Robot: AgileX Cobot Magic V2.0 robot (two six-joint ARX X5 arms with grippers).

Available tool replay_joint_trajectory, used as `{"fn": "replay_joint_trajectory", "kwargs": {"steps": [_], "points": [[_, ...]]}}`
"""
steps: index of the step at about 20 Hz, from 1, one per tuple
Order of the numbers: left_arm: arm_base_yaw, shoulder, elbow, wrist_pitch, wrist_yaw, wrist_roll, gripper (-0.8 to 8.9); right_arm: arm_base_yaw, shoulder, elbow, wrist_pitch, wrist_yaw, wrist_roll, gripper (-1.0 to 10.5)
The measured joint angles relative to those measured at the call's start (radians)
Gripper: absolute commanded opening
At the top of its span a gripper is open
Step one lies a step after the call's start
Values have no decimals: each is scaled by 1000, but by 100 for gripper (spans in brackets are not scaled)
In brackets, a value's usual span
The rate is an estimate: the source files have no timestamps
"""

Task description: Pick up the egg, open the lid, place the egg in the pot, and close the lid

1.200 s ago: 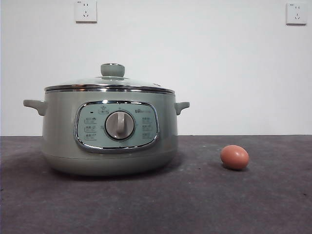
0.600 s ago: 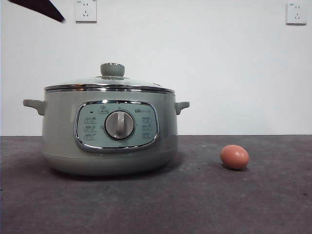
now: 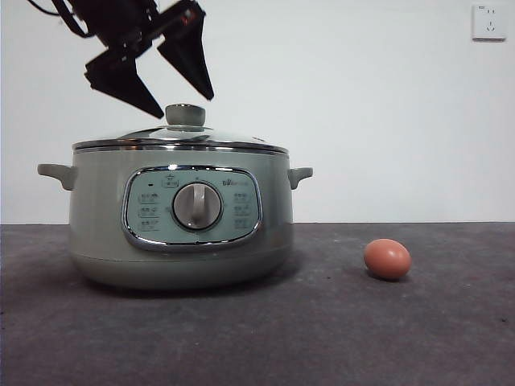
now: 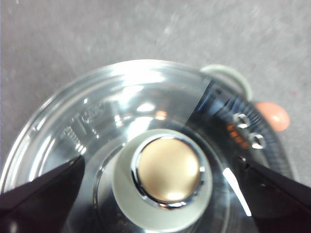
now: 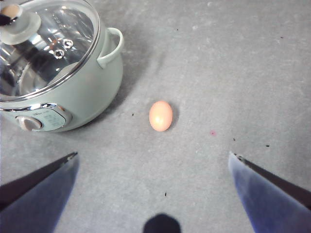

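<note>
The pot needs to be opened for the egg (image 3: 387,259). My left gripper should next grab the lid by its pale green knob (image 3: 186,115) to do that.
The sage-green pot (image 3: 180,221) stands on the dark table with the glass lid (image 3: 181,138) closed on it. My left gripper (image 3: 183,107) hangs open just above the lid's pale green knob (image 3: 186,115), one jaw on each side; in the left wrist view the knob (image 4: 165,177) sits between the spread jaws. The brown-orange egg (image 3: 387,259) lies on the table to the right of the pot. My right gripper (image 5: 153,158) is open and high above the table, with the egg (image 5: 161,115) below it and the pot (image 5: 56,73) off to one side.
A white wall stands behind the table, with a socket (image 3: 489,22) at the top right. The pot's side handles (image 3: 300,175) stick out on both sides.
The left arm has come down from the top left corner and now hangs open over the lid's knob. The pot, lid and egg have not moved.
</note>
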Motion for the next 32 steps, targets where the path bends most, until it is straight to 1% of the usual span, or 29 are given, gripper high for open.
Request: {"fn": "replay_joint_trajectory", "kwargs": {"steps": [3,6,11,13,15,19,22,23,32], "points": [[-5,30,0,-2,-37,0,674,0,10,0,0,0,0,599],[-10,40,0,-3,-43,0,520,0,17,0,-1,0,0,599],[-13,40,0,-1,-43,0,356,0,31,0,0,0,0,598],[-13,40,0,-2,-41,0,269,0,35,0,0,0,0,598],[-18,39,5,0,-39,8,211,0,41,0,0,0,0,598],[-20,39,7,-6,-34,8,203,0,50,0,5,0,0,598],[-20,39,8,-11,-33,9,29,0,56,0,5,0,0,598],[-20,39,9,-13,-33,8,-14,0,56,0,5,0,0,598],[-20,-2,12,-40,-35,2,-8,0,56,0,23,0,0,597]]}}
